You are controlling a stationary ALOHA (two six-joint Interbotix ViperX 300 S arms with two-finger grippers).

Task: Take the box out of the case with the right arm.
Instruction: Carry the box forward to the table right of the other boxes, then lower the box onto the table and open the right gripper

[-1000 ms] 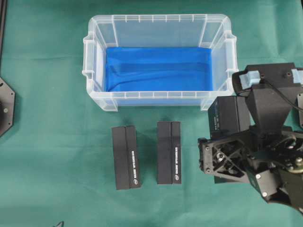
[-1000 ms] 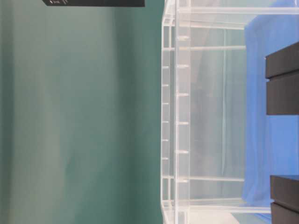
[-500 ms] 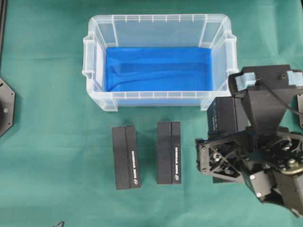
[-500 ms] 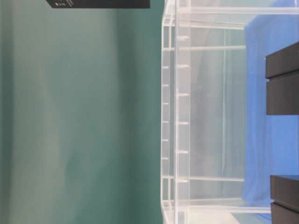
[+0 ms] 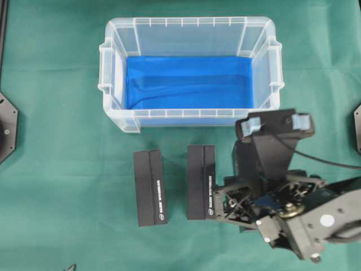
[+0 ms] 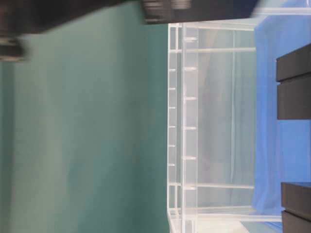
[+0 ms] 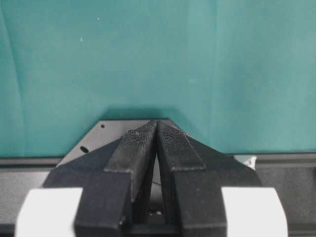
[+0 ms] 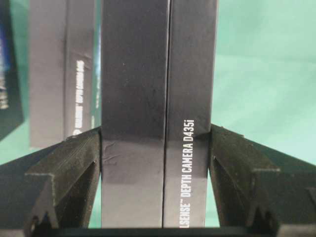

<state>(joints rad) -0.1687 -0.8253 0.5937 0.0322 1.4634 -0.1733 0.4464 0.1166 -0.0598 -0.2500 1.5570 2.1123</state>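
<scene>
The black box is above the green cloth in the right wrist view, so my right gripper needs to keep holding it and lower it about 11 cm first, and it is too early to release.
The clear case (image 5: 113, 73) with its blue sheet (image 5: 189, 82) holds no box. My right gripper (image 8: 155, 148) is shut on a black box (image 8: 158, 98) printed "DEPTH CAMERA D435i", one finger (image 8: 81, 163) pressed on each long side. In the overhead view this gripper (image 5: 240, 202) and the held box (image 5: 242, 164) are outside the case, in front of its right corner. Only the box's upper part shows under the wrist. The table-level view shows the held box (image 6: 199, 9) as a dark blur at the top. My left gripper (image 7: 157, 127) is shut on nothing over green cloth.
Two more black boxes lie on the green cloth in front of the case, one (image 5: 150, 187) to the left and one (image 5: 201, 182) just left of my right gripper. The nearer one (image 8: 61, 74) also appears in the right wrist view. A black base plate (image 5: 7, 127) sits at the left edge.
My right arm has carried the box leftward and toward the front, from beside the case's right end to a spot next to the second lying box. The grip is unchanged.
</scene>
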